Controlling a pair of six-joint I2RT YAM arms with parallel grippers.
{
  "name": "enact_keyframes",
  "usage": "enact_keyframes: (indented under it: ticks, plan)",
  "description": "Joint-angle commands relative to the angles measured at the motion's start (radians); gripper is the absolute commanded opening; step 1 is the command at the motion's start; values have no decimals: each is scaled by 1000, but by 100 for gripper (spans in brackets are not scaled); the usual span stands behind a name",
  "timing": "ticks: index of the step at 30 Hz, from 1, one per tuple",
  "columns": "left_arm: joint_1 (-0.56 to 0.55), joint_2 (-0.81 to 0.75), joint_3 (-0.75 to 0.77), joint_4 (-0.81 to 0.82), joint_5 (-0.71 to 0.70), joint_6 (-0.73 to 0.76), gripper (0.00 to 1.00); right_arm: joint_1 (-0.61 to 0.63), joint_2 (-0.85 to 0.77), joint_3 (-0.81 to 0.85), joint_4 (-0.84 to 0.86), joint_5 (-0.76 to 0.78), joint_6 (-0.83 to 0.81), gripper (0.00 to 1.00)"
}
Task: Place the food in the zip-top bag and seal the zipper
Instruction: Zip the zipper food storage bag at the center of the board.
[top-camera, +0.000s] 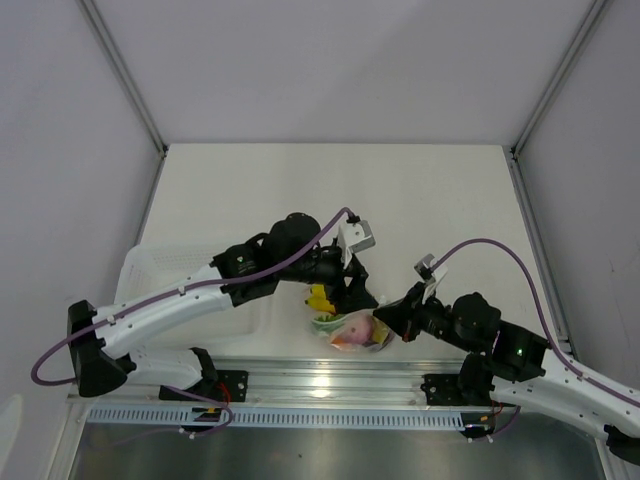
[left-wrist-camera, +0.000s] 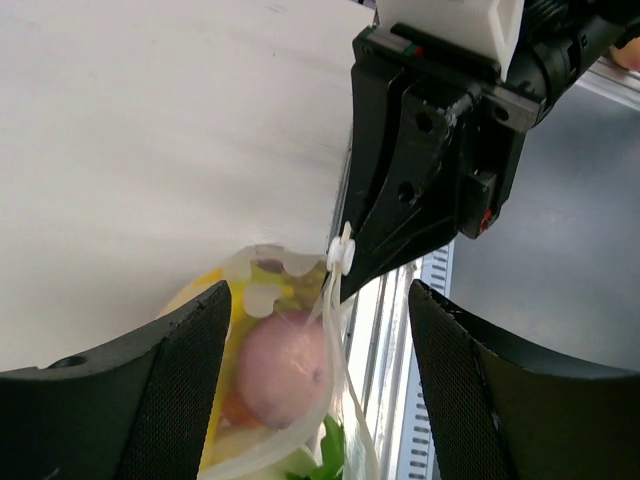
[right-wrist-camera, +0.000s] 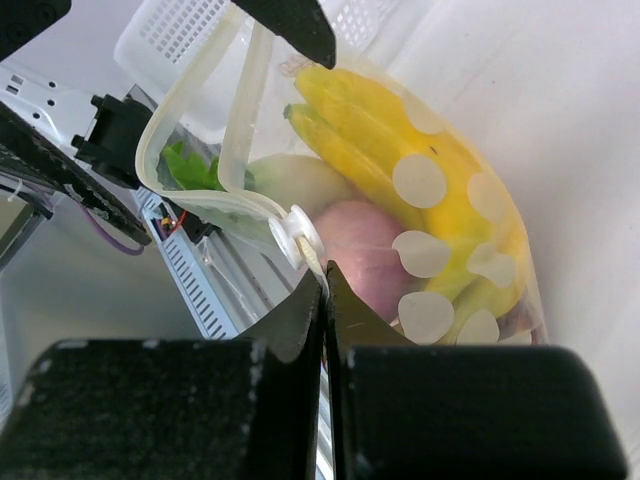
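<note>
My left gripper should next grab the zip-top bag's white slider, beside the bag's edge that my right gripper holds, to seal the zipper.
The zip-top bag (top-camera: 358, 335) lies at the table's near edge, clear with white dots. In the right wrist view it holds the yellow banana (right-wrist-camera: 400, 160), a pink-purple round one (right-wrist-camera: 365, 250) and the white radish (right-wrist-camera: 300, 180) with green leaves (right-wrist-camera: 190, 170). Its zipper strip (right-wrist-camera: 235, 110) loops open, with a white slider (right-wrist-camera: 300, 238) at one end. My right gripper (right-wrist-camera: 325, 285) is shut on the bag's edge beside the slider. My left gripper (left-wrist-camera: 320, 380) is open, its fingers on either side of the bag's mouth. It is hard to tell an apple from an orange one inside.
A translucent white tray (top-camera: 160, 265) sits at the left under my left arm. A metal rail (top-camera: 330, 380) runs along the table's near edge just below the bag. My two grippers are close together over the bag.
</note>
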Motion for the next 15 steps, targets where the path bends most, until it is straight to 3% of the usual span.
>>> enact_keyframes:
  ticks: [1,5,12,15]
  plan:
    - [7,21,16,121,45,22,73,-14,-5,3,50,-43,28,0]
    - [7,27,-11,183,61,24,73,-20,-7,-2,53,-57,37,0]
    - [7,69,3,180,96,38,61,-33,-8,-3,69,-71,39,0]
    - [14,92,6,172,131,38,61,-40,-8,-3,72,-100,36,0]
